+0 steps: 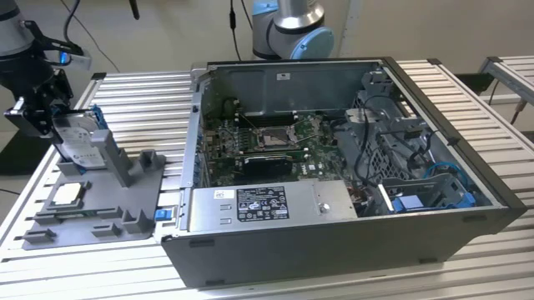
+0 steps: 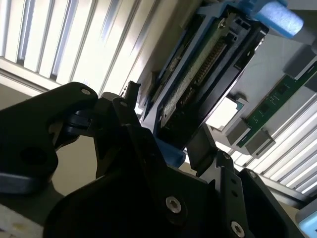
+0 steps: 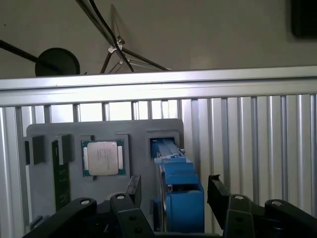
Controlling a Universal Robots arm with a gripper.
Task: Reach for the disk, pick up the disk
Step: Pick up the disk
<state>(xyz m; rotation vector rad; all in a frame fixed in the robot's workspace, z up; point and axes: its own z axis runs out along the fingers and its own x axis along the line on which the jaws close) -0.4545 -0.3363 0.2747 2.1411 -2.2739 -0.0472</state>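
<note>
My gripper grabs the disk (image 1: 81,142) by its blue-railed upper end (image 1: 84,120) next, to pick it up.
The disk (image 1: 81,142) stands on edge in a slot of the grey plastic stand (image 1: 100,209) at the exterior view's left, silver face with white label and blue rails. My gripper (image 1: 50,119) is at its upper end. In the first wrist view the disk (image 3: 181,196) shows edge-on with its blue rail, and my gripper (image 3: 173,191) is open, with one black finger (image 3: 133,188) on each side and a small gap to each. In the second wrist view the disk's connector edge (image 2: 198,74) lies between my gripper's (image 2: 166,119) fingers.
An open computer case (image 1: 334,156) stands on the slatted metal table (image 1: 134,94), at the exterior view's right of the stand. The stand also holds a square silver chip (image 3: 103,157) and a green memory stick (image 3: 62,173). Another arm's base (image 1: 292,31) rises behind the case.
</note>
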